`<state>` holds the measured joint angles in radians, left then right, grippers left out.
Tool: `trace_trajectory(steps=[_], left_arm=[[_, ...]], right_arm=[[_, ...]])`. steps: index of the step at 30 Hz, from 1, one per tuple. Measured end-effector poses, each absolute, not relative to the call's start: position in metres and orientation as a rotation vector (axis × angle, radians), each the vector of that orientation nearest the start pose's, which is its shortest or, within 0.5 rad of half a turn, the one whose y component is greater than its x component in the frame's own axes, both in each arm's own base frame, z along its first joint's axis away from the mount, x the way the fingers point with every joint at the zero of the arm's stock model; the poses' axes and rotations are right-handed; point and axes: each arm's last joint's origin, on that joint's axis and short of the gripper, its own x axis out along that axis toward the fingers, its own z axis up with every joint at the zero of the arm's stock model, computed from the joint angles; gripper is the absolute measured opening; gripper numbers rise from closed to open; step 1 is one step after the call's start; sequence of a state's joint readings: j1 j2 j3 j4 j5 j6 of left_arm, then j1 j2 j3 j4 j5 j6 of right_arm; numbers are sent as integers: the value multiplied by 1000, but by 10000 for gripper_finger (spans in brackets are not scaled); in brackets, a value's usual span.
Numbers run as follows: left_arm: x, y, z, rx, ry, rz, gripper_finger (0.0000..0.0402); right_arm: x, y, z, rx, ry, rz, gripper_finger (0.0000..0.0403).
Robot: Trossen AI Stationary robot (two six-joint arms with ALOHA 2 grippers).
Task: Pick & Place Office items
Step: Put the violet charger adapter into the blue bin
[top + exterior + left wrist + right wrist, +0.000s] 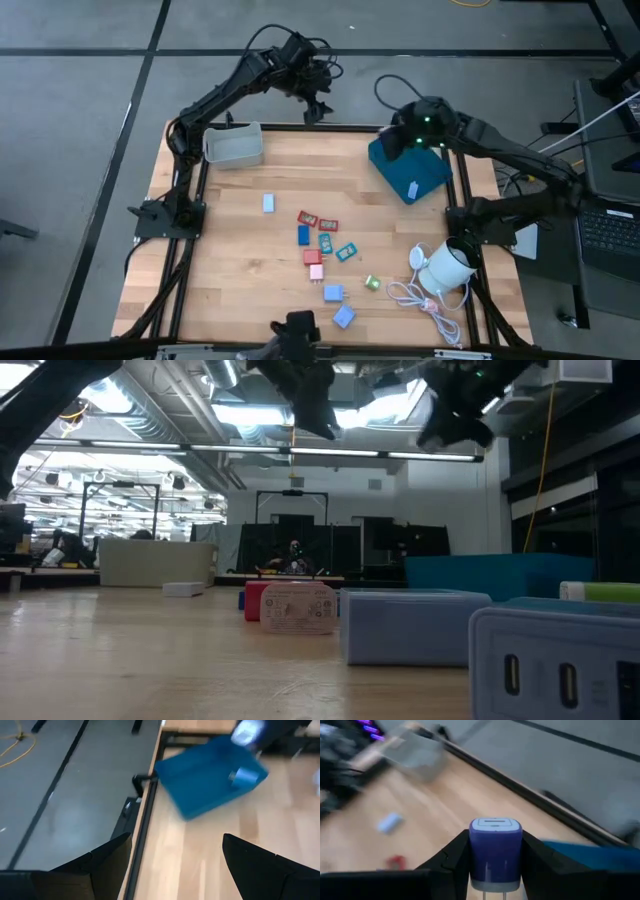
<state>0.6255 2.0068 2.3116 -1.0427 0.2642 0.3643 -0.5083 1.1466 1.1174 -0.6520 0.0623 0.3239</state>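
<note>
I need to lower the block about 16 cm and move it about 8 cm across, toward the tray, with my right gripper before I release it, because the purple plug block (pixel 495 855) hangs short of the blue tray's rim (pixel 545 841).
My right gripper (pixel 495 851) is shut on a purple plug block (pixel 495 845) and hangs high, just short of the rim at the far left corner of the blue tray (pixel 425 172). In the high view the gripper (pixel 398 140) hides the block. A light blue piece (pixel 415 187) lies in the blue tray. Several small office items lie flat on the table's middle, among them a light blue piece (pixel 268 203), a dark blue one (pixel 303 235) and a red one (pixel 307 217). My left gripper (pixel 316 106) stands open and empty above the table's far edge. My right gripper pinches the purple block by its two opposite sides (pixel 476 855), one finger (pixel 455 857) on each. The block's slotted end face (pixel 495 823) points away from the wrist and its metal prongs (pixel 495 894) point back toward it. The block is lifted clear of the table.
A grey tray (pixel 234 146) stands at the far left corner. A white round object (pixel 447 267) with a coiled white cable (pixel 425 298) lies at the near right. A black frame runs along the table's edges (pixel 350 128). In the low view a light blue block (pixel 405 625) stands close.
</note>
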Motion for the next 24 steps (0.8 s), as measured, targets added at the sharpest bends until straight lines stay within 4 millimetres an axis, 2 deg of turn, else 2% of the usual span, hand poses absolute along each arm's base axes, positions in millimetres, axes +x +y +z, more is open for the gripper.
trace_trajectory(steps=[3, 8, 12, 15, 19, 21, 24], left_arm=[[344, 244, 414, 11, 655, 228, 306], [342, 252, 418, -42, 580, 227, 306], [346, 254, 417, -87, 543, 209, 306], [349, 255, 413, -108, 547, 209, 306], [354, 255, 407, -128, 560, 203, 306], [355, 254, 405, -141, 572, 200, 306], [358, 250, 405, -139, 573, 188, 306]], right_arm=[[190, -119, 314, 470, 680, -722, 130], [175, -125, 257, 534, 804, -808, 130], [163, -129, 218, 621, 808, -874, 130], [159, -128, 203, 662, 804, -897, 130], [157, -129, 199, 696, 795, -883, 131], [157, -129, 199, 694, 792, -884, 169], [159, -131, 205, 685, 774, -883, 271]])
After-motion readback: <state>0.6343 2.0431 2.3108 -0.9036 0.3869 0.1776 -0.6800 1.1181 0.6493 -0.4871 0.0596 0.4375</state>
